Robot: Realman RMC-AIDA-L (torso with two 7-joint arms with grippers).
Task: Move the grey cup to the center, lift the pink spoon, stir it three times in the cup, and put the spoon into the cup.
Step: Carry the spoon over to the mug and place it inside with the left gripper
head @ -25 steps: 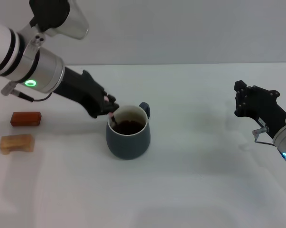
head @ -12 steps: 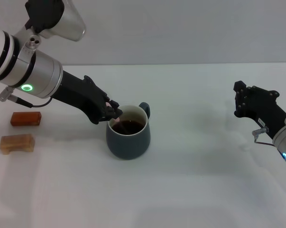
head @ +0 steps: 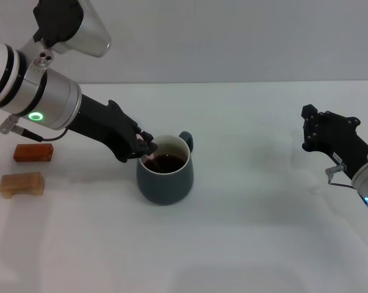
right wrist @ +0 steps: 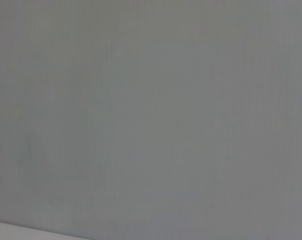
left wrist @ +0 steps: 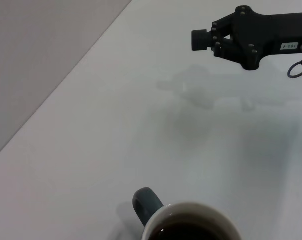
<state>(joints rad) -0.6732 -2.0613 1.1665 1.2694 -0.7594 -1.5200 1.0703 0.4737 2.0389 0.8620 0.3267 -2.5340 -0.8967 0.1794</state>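
Note:
My left gripper opens now, since the pink spoon (head: 147, 159) dips inside the grey cup's rim (head: 177, 138) in the head view and would rest in the cup.
The grey cup (head: 165, 180) stands mid-table with dark brown liquid inside and its handle at the far right. It also shows in the left wrist view (left wrist: 144, 204). My left gripper (head: 144, 144) is at the cup's left rim, shut on the pink spoon (head: 147, 159). Only a small pale pink piece of the spoon shows, dipping into the cup below the fingers. My right gripper (head: 307, 129) hangs idle above the table at the far right, away from the cup. It also shows in the left wrist view (left wrist: 203, 39).
A reddish-brown block (head: 33, 152) and a pale wooden block (head: 22, 183) lie at the table's left edge. The right wrist view shows only a plain grey surface.
My left gripper has shifted slightly right and down over the cup's left rim, moving the spoon in the liquid. The cup and the right arm have not moved.

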